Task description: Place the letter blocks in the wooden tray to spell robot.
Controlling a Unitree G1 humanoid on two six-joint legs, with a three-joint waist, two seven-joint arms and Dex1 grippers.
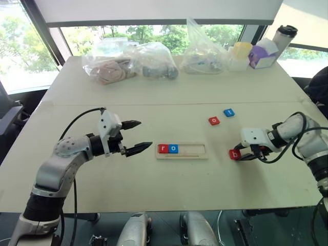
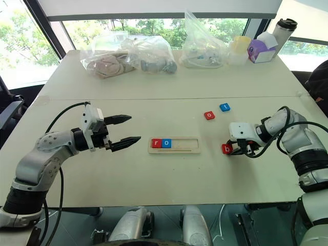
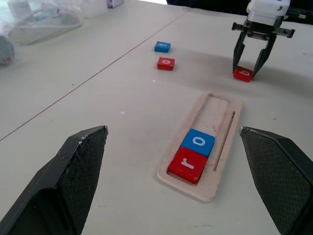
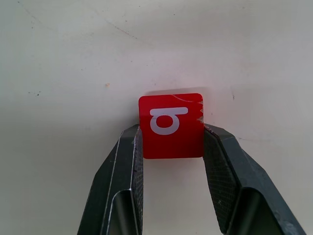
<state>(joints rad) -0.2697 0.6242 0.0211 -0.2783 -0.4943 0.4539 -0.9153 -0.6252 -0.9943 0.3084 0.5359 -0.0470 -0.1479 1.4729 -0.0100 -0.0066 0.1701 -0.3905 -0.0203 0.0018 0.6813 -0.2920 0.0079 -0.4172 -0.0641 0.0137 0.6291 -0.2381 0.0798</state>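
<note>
The red b block is short of the wooden tray (image 1: 197, 150), so next my right gripper should carry it about 17 cm across, over to the free space beside the blue o block, and about 2 cm up. Only then should my right gripper open to let go.
The wooden tray (image 1: 197, 150) lies in the middle of the table, with a red r block (image 1: 163, 148) and a blue o block (image 1: 173, 148) side by side at its left end. Loose beyond it to the right lie a red o block (image 1: 214, 121) and a blue t block (image 1: 229, 112). Right of the tray, the red b block (image 4: 171, 125) rests on the table with my right gripper (image 1: 246, 155) shut on it, one finger against each side. Just left of the tray, my left gripper (image 1: 137, 136) hovers open and empty.
Along the table's far edge stand clear plastic bags (image 1: 133, 64) of items, a yellow cup (image 1: 241, 51), a purple and white box (image 1: 262, 55) and a white bottle (image 1: 283, 36). A seam (image 1: 154, 104) crosses the tabletop behind the tray.
</note>
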